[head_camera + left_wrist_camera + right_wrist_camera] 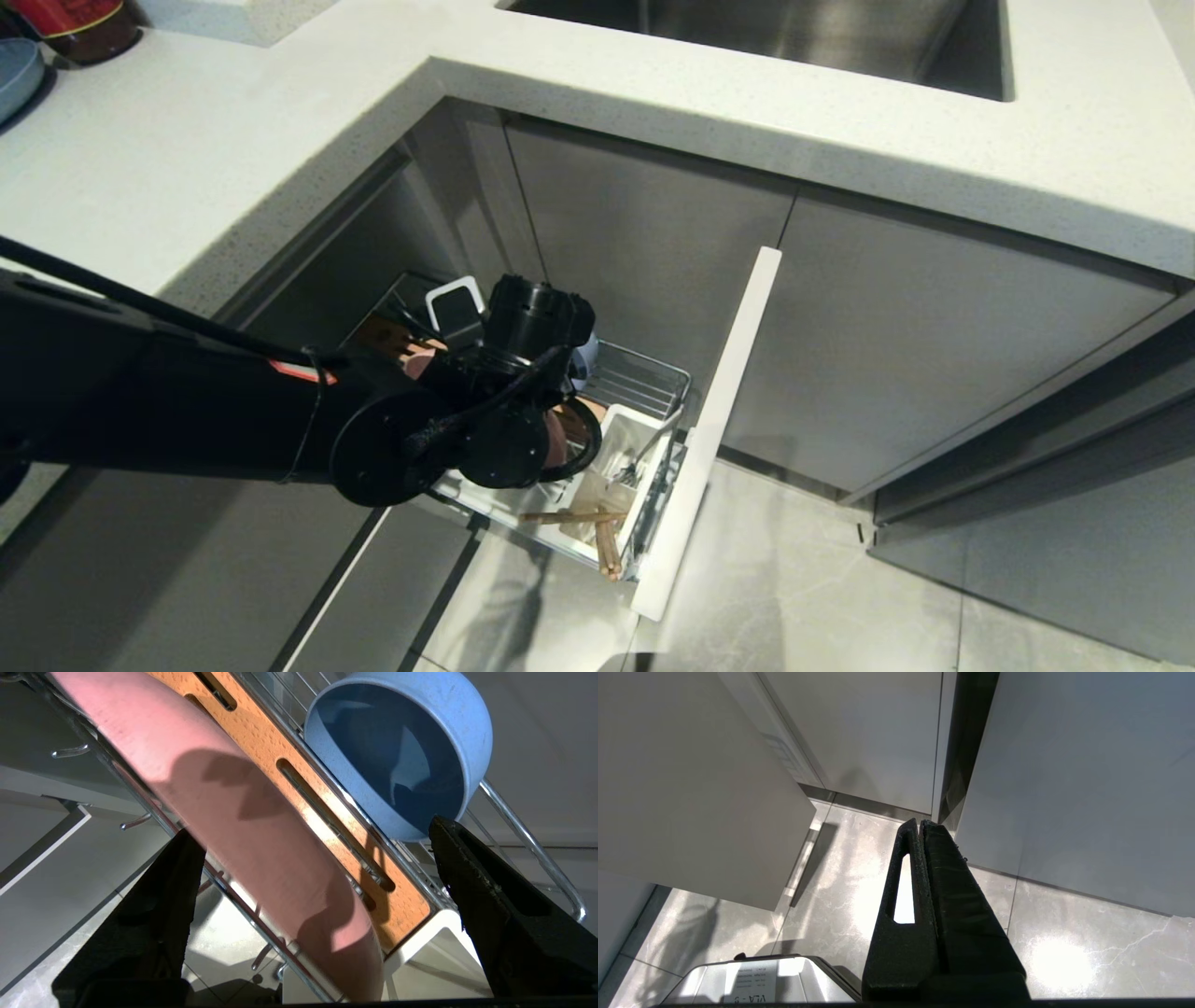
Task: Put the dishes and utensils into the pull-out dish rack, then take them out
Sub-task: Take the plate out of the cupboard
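The pink plate needs to come out of the pull-out dish rack, so the robot's left gripper should next grab it by its rim (280,862).
The pull-out dish rack (646,378) stands drawn out below the counter, its pale front panel (719,420) toward the floor side. In the left wrist view the pink plate (224,812) stands on edge between the wires, and the light-blue bowl (402,756) lies tilted on its side beyond an orange slotted board (261,737). My left gripper (310,826) is open just above the plate's rim, one finger on each side, not touching it. The chopsticks (597,527) and the spoon (644,455) sit in the white cutlery box (627,439). My right gripper (920,823) hangs shut over the floor.
The white countertop (187,168) overhangs the rack, with a steel sink (794,37) at the back. A blue-grey plate (14,75) and a red container (75,23) sit at the counter's far left. Grey cabinet doors (915,345) flank the rack.
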Controlling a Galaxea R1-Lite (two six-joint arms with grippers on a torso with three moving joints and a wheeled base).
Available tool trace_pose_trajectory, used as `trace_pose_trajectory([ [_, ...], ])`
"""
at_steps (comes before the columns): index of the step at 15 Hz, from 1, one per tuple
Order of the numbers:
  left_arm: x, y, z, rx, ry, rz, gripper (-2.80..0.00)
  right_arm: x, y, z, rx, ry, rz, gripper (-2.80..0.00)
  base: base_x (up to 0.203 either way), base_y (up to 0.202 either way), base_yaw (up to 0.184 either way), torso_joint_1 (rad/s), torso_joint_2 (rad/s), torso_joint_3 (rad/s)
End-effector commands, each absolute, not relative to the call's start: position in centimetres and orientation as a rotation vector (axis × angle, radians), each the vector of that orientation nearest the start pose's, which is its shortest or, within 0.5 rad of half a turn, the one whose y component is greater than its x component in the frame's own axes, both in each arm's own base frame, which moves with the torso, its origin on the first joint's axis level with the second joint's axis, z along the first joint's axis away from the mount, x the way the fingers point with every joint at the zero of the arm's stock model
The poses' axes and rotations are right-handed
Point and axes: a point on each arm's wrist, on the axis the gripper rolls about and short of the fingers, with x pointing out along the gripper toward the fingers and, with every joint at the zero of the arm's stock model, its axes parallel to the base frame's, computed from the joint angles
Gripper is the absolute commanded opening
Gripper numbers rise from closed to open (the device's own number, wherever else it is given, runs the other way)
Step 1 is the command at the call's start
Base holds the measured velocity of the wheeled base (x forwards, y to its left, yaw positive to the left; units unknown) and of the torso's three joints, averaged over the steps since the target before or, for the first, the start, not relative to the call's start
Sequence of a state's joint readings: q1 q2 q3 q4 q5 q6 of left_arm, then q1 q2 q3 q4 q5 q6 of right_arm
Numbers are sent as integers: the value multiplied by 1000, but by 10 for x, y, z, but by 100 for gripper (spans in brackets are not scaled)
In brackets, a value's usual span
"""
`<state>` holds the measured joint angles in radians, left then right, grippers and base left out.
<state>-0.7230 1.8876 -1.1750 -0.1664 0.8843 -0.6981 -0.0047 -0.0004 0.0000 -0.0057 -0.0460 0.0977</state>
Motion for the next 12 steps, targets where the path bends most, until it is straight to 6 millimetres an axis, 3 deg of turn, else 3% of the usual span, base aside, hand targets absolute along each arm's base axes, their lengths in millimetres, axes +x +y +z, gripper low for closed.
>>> trace_pose_trajectory([
  [1,280,-224,178,-296,299,283,0,-23,-1,76,98,-13,-50,-280,0,0,0,0,0,0],
  [4,280,-223,179,-297,299,282,0,-23,-1,76,98,-13,-50,-280,0,0,0,0,0,0],
  [5,279,-224,179,-296,299,281,-249,-23,-1,76,98,-13,-50,-280,0,0,0,0,0,0],
  [6,279,-225,179,-296,299,278,-280,-23,-1,76,98,-13,-50,-280,0,0,0,0,0,0],
  [12,273,-229,179,-291,303,261,-280,-23,-1,76,98,-13,-50,-280,0,0,0,0,0,0],
])
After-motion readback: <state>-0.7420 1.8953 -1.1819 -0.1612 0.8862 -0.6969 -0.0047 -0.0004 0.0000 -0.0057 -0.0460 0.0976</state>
